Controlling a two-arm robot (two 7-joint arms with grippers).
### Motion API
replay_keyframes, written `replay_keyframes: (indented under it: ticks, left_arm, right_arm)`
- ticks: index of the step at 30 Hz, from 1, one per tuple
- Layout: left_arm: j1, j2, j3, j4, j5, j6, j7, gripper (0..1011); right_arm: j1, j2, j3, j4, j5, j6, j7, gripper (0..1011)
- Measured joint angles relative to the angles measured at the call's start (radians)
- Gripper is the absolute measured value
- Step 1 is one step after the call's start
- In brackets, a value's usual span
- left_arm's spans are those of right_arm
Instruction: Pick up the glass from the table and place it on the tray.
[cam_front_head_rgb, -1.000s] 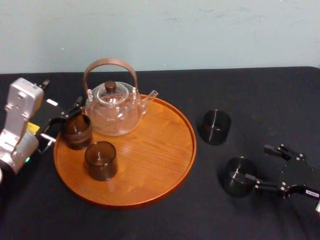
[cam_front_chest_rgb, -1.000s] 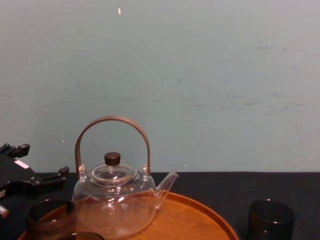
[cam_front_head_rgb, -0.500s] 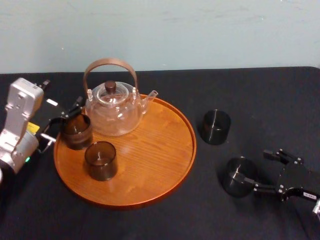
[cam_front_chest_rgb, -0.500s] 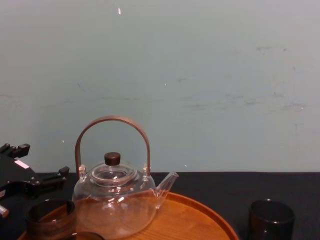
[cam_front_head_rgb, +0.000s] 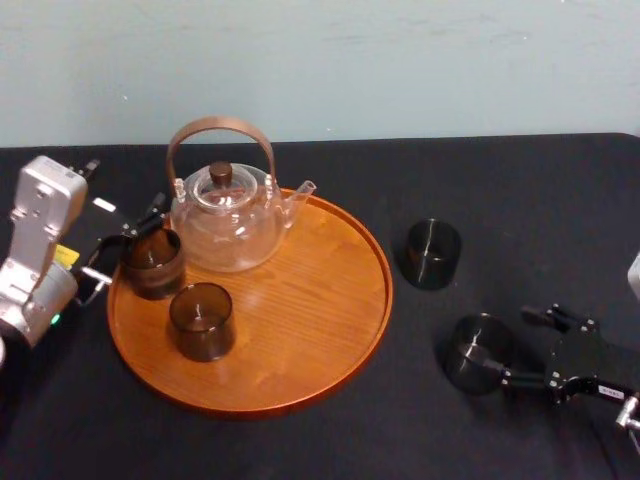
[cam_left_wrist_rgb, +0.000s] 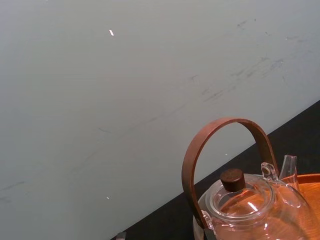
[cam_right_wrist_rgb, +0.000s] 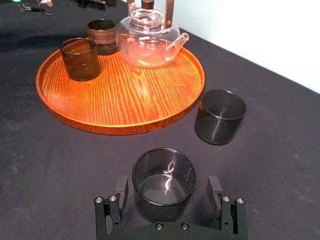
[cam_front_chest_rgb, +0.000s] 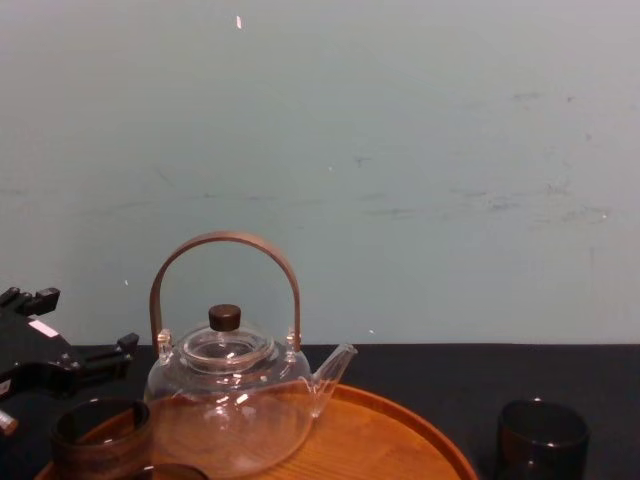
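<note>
The dark smoky glass has to go on the tray (cam_right_wrist_rgb: 127, 102), so the robot's right gripper should next grab it by its round side (cam_right_wrist_rgb: 161, 209).
One dark smoky glass (cam_front_head_rgb: 476, 352) (cam_right_wrist_rgb: 163, 182) stands on the black table (cam_front_head_rgb: 520, 200) right of the tray (cam_front_head_rgb: 300, 340). My right gripper (cam_front_head_rgb: 507, 342) (cam_right_wrist_rgb: 168, 186) is open, one finger on each side of this glass with a small gap on both sides. Another glass (cam_front_head_rgb: 432, 253) (cam_right_wrist_rgb: 219, 116) (cam_front_chest_rgb: 542, 432) stands a little farther back on the cloth. Two more glasses (cam_front_head_rgb: 202, 320) (cam_front_head_rgb: 153, 262) stand on the tray. My left gripper (cam_front_head_rgb: 125, 245) (cam_front_chest_rgb: 95, 362) rests open at the tray's left edge, beside the rear one.
A clear glass teapot (cam_front_head_rgb: 225, 215) (cam_front_chest_rgb: 228, 400) (cam_left_wrist_rgb: 245, 200) with an arched brown handle takes up the back left of the tray. The tray's right and front wood (cam_right_wrist_rgb: 130, 100) is bare. A pale wall closes the table's far edge.
My right gripper has come down slightly, its fingers staying open around the near glass. Glasses, tray, teapot and left arm have not moved.
</note>
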Motion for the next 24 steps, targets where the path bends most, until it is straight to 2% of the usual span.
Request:
replay_keyframes:
  ticks: [24]
  left_arm:
    - [0.0,0.0,0.0,0.0,0.0,0.0,0.0,1001]
  right_arm:
    - [0.088,-0.017,-0.077,0.053,-0.009,0.058,0.007,1003]
